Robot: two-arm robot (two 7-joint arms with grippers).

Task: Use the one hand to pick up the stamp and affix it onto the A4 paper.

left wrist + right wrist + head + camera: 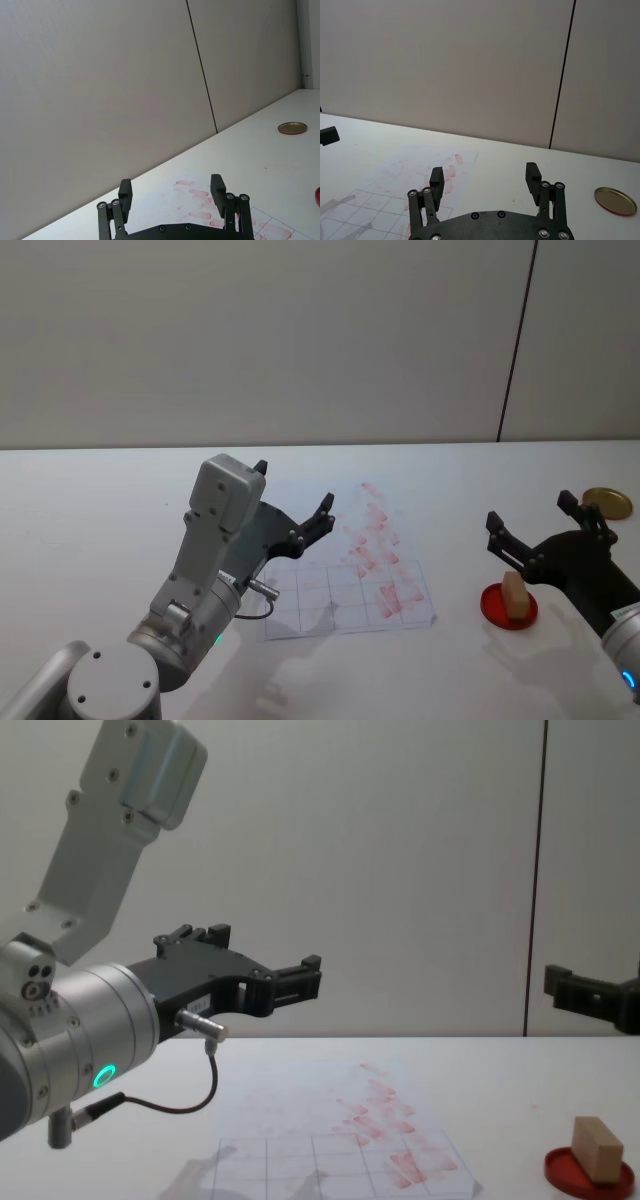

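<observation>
The stamp's bottom rests on the red ink pad [565,1176], so the right gripper should next grab the stamp by its clean upper wooden sides to affix it.
The stamp [514,595] [597,1150], a small tan wooden block, stands on a flat red ink pad [493,606] [566,1171] at the right of the table. My right gripper [530,512] [484,177] [575,990] hovers open just above and behind it, holding nothing. The A4 paper [350,580] [340,1135] [200,200] [395,185] lies mid-table, gridded and smeared with red marks. My left gripper [295,488] [171,187] [262,950] hangs open and empty in the air over the sheet's left part.
A round gold lid [607,502] [292,128] [615,200] lies at the far right of the white table [100,500]. A plain wall with a dark vertical seam stands behind. The left arm's bulky silver body rises over the near left.
</observation>
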